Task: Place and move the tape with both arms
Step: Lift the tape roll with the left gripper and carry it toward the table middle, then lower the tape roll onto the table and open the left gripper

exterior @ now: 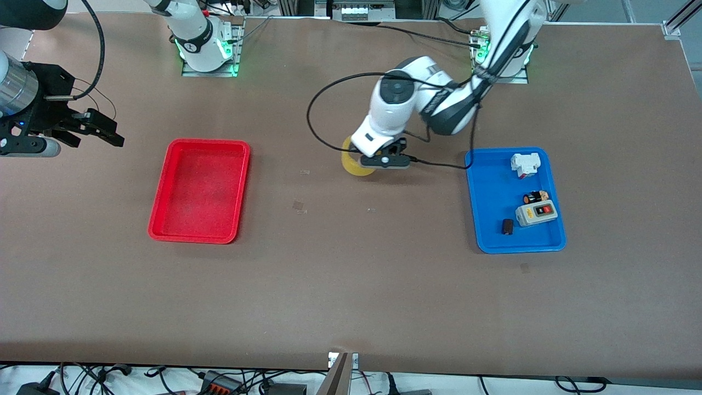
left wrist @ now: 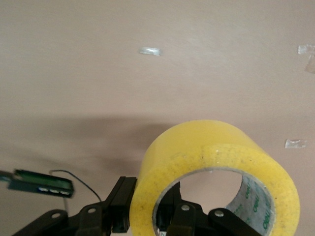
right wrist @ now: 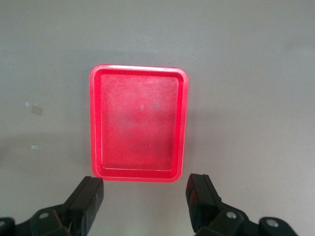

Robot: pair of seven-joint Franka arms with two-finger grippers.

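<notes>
I will keep holding the tape (exterior: 351,162) (left wrist: 211,147) with my left gripper because it is hanging above the shadowed table. I should move it about 12 cm across, toward the red tray, and lower it about 8 cm before letting go.
The tape (exterior: 351,162) is a yellow roll held flat, its hole facing up, over the middle of the table, between the red tray and the blue tray. My left gripper (exterior: 363,164) is shut on its wall. In the left wrist view the tape (left wrist: 211,147) fills the lower part, with one finger (left wrist: 123,201) outside the ring and the other inside the hole; my left gripper (left wrist: 147,206) pinches the wall between them. My right gripper (exterior: 101,129) is open and empty, up in the air toward the right arm's end of the table. In the right wrist view my right gripper (right wrist: 145,201) looks down on the red tray.
An empty red tray (exterior: 164,189) lies toward the right arm's end and also shows in the right wrist view (right wrist: 96,123). A blue tray (exterior: 474,208) toward the left arm's end holds a grey switch box (exterior: 536,214), a white part (exterior: 525,163) and small dark items (exterior: 508,226).
</notes>
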